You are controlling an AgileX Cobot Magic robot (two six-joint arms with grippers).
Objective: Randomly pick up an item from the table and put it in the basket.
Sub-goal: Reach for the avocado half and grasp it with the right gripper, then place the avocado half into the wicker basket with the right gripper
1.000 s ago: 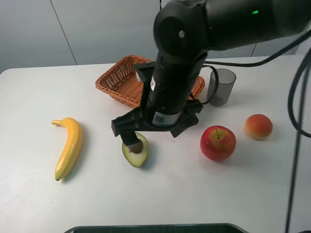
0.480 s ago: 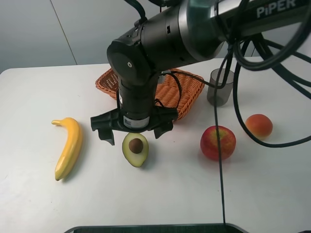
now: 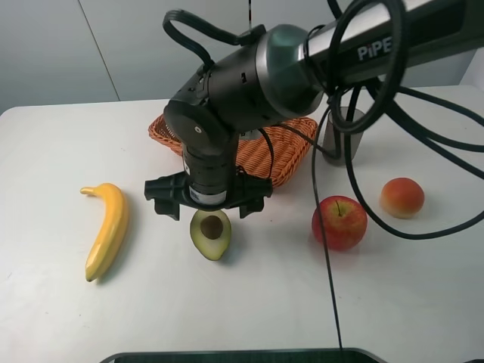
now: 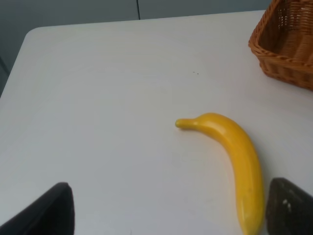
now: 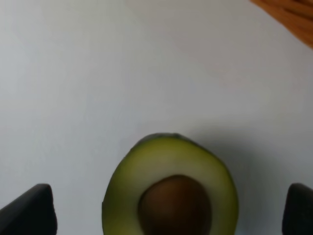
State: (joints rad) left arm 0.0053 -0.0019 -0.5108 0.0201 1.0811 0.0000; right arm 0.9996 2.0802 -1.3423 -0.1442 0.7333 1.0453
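My right gripper lowers first, then closes on the halved avocado: the fingers end above its sides, table showing under them, so closing now would miss.
The halved avocado (image 3: 210, 234) lies flesh up on the white table (image 3: 265, 302), its brown pit showing. My right gripper (image 3: 209, 212) reaches across from the right and hangs low just behind it, jaws wide open, one finger to each side, empty. In the right wrist view the avocado (image 5: 168, 186) sits between the two dark fingertips of that gripper (image 5: 166, 210). The wicker basket (image 3: 280, 151) stands behind the arm, partly hidden by it. My left gripper (image 4: 168, 215) is open and empty above the table, near the banana; it does not show in the exterior view.
A yellow banana (image 3: 106, 227) lies left of the avocado and shows in the left wrist view (image 4: 234, 156). A red apple (image 3: 339, 221) and an orange-red fruit (image 3: 401, 197) lie to the right. A grey cup (image 3: 336, 144) stands beside the basket, behind cables.
The right gripper has swung left off the avocado's pit and now straddles the fruit with its jaws open. The avocado has not moved.
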